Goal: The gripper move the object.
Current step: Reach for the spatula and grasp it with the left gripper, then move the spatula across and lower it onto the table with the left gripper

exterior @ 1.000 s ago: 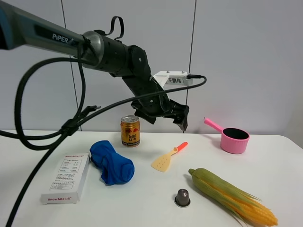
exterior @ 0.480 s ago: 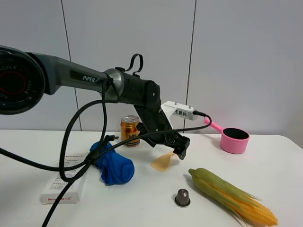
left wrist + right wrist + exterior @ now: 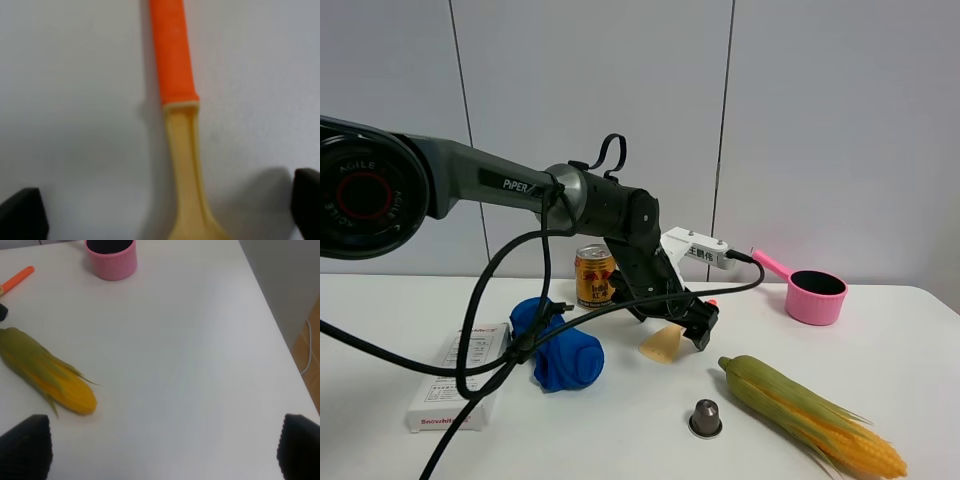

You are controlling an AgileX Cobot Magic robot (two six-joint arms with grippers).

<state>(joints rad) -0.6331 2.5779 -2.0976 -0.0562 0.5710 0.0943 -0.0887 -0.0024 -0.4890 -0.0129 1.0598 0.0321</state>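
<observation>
The yellow neck of the toy spatula point(image 3: 662, 343) is between my left gripper's fingers, one meeting its shadow on the tabletop, so they need to close.
The toy spatula point(image 3: 662, 343) lies on the white table, pale yellow blade toward the front, orange-red handle tip point(image 3: 711, 301) toward the back. My left gripper point(image 3: 698, 324) is down at the table over the handle. In the left wrist view the handle point(image 3: 172, 50) and yellow neck point(image 3: 187, 170) run between the two black fingertips point(image 3: 20, 215), which stand wide apart, not touching it. The left gripper point(image 3: 162, 212) is open. My right gripper point(image 3: 162, 447) is open and empty above the table's right side; it is out of the exterior view.
A pink saucepan point(image 3: 814, 294) stands at the back right. A corn cob point(image 3: 810, 414) lies front right and a small dark capsule point(image 3: 705, 417) in front. A gold can point(image 3: 594, 275), a blue cloth point(image 3: 558, 343) and a white box point(image 3: 460, 376) sit to the left.
My left arm has come down from above the can and spatula to table level, and its gripper now straddles the spatula's handle. The spatula has not moved.
</observation>
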